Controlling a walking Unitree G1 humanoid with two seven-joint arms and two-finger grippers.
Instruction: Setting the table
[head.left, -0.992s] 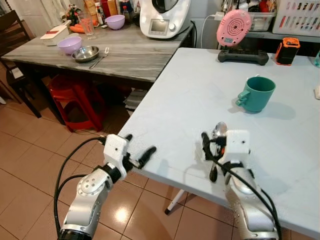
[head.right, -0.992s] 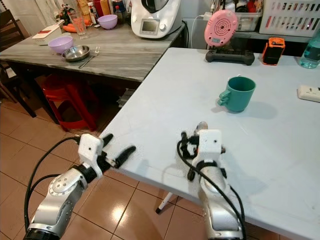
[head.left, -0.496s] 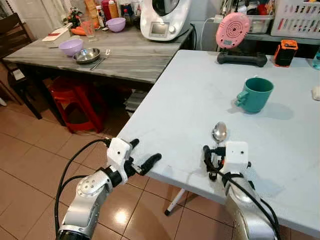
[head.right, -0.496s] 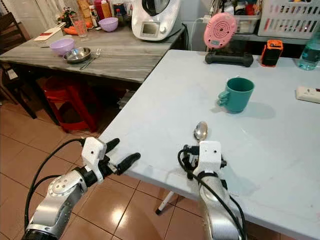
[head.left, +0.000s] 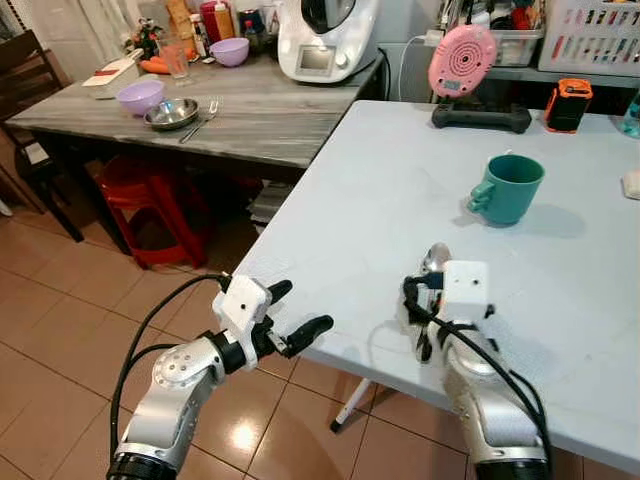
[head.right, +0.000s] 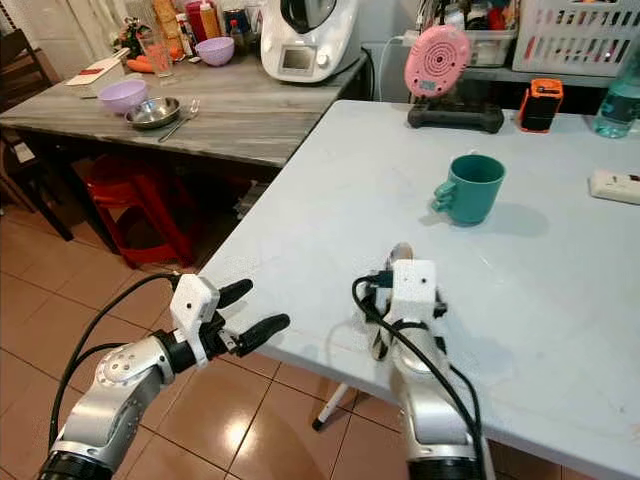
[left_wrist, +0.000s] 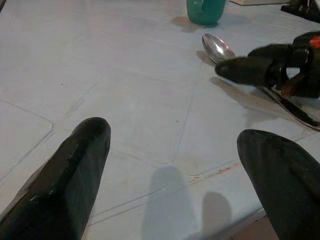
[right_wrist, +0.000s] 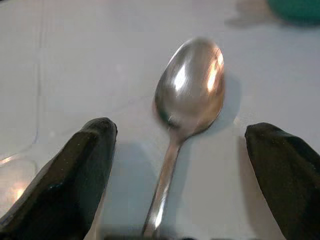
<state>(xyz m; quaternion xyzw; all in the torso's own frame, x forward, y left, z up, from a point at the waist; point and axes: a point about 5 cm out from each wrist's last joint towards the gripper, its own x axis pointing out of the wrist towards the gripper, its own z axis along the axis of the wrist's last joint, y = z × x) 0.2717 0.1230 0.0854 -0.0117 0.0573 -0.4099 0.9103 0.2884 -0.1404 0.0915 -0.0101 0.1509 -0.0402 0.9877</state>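
Observation:
The long spoon widens into a big bowl, so I should next use my right gripper to grab the spoon by its handle close below the bowl (right_wrist: 170, 162).
A steel spoon (right_wrist: 190, 87) lies flat on the white table (head.left: 350, 200) near its front edge, bowl pointing away from me. My right gripper (right_wrist: 180, 137) hovers low over the handle, open, one finger on each side and neither touching it. Only the spoon's bowl (head.left: 436, 256) shows ahead of the wrist in the head views. A green mug (head.left: 510, 187) stands farther back on the table. My left gripper (head.left: 300, 307) is open at the table's front left edge, holding nothing, and it faces the spoon (left_wrist: 216, 47) across the tabletop.
A grey wooden table (head.left: 260, 115) adjoins on the left, carrying purple bowls (head.left: 140, 95), a steel bowl (head.left: 171, 112), a fork and a white appliance (head.left: 325, 35). A red stool (head.left: 150, 195) stands beneath it. A pink device (head.left: 462, 60) and an orange box (head.left: 566, 102) sit at the back.
My right gripper has moved forward along the spoon, and its wrist now hides the handle and part of the bowl. The left gripper has shifted slightly towards the table edge.

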